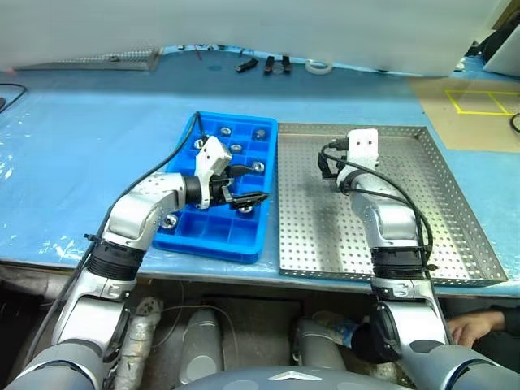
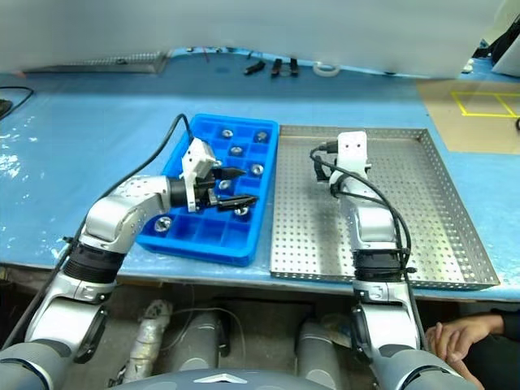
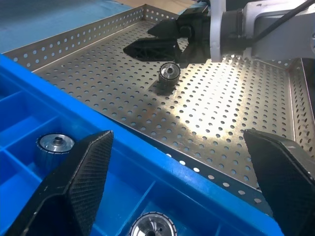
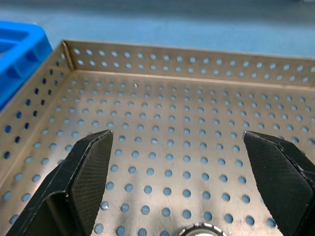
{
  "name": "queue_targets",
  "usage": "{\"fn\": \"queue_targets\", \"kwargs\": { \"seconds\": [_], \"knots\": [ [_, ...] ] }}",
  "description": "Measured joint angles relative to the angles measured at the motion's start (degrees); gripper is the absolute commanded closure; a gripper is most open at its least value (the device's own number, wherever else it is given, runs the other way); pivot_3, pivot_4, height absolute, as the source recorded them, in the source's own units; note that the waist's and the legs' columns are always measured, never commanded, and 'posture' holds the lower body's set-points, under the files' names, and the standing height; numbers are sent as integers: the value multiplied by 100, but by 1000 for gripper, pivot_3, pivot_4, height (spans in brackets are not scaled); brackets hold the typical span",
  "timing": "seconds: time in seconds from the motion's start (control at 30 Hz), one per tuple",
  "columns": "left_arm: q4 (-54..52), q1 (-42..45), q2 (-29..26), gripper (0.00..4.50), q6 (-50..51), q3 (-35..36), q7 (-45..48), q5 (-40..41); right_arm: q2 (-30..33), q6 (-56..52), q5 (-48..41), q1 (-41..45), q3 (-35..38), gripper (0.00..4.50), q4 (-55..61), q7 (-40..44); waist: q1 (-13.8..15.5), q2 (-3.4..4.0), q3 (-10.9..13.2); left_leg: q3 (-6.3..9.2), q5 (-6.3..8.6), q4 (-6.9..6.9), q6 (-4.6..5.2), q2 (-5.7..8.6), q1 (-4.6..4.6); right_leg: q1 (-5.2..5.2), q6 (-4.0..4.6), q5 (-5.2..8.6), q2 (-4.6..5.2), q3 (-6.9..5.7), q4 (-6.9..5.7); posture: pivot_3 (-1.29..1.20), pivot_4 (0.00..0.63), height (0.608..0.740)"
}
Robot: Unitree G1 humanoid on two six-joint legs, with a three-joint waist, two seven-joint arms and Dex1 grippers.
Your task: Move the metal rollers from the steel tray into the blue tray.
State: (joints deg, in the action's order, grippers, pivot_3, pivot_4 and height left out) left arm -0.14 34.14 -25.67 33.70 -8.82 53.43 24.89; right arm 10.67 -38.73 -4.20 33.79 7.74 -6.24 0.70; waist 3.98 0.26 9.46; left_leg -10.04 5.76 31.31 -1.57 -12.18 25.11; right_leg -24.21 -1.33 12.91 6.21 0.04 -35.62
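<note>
My right gripper's fingers are above the perforated tray bottom and short of the metal roller [image 4: 203, 231] low between them. My right gripper should move down about 4 cm toward the metal roller before it closes on it.
The blue tray [image 1: 213, 244] lies left of the steel tray [image 1: 317, 231], and several metal rollers [image 1: 236, 148] sit in its compartments. My left gripper [image 1: 252, 184] hovers over the blue tray's right side, pointing toward the steel tray, open and empty. In the left wrist view, two rollers [image 3: 56, 143] lie below its fingers. One roller [image 3: 169, 73] stands on the steel tray's perforated floor. My right gripper [image 4: 177, 140] is open just behind that roller [image 4: 199, 231], which sits low between its fingers, untouched. From the head, my right wrist hides this roller.
Black tools [image 1: 264, 63] and a roll of tape [image 1: 318, 67] lie at the table's far edge. A perforated metal strip [image 1: 89, 61] sits at the back left. A person's hand [image 1: 471, 329] rests below the table's front right corner.
</note>
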Motion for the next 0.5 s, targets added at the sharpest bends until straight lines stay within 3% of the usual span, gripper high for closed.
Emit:
{"fn": "queue_targets", "kwargs": {
  "seconds": [0.23, 0.5],
  "knots": [
    [-35, -53, -27, 0, 4, -7, 11, -33, -97, 74, 1, -72, 398, 40, -430, -536, 8, 0, 0, 0, 0, 1, 0, 1, 0, 1, 0, 0, 1, 0, -1, -40, 150, 740],
    [-85, -123, -64, 0, 26, -7, 4, -32, -155, -80, -42, -261, 419, 40, -395, -508, 5, 0, 0, 0, -2, 2, -3, 0, -3, 1, 0, 0, 1, 1, -5, -44, 150, 740]
  ]
}}
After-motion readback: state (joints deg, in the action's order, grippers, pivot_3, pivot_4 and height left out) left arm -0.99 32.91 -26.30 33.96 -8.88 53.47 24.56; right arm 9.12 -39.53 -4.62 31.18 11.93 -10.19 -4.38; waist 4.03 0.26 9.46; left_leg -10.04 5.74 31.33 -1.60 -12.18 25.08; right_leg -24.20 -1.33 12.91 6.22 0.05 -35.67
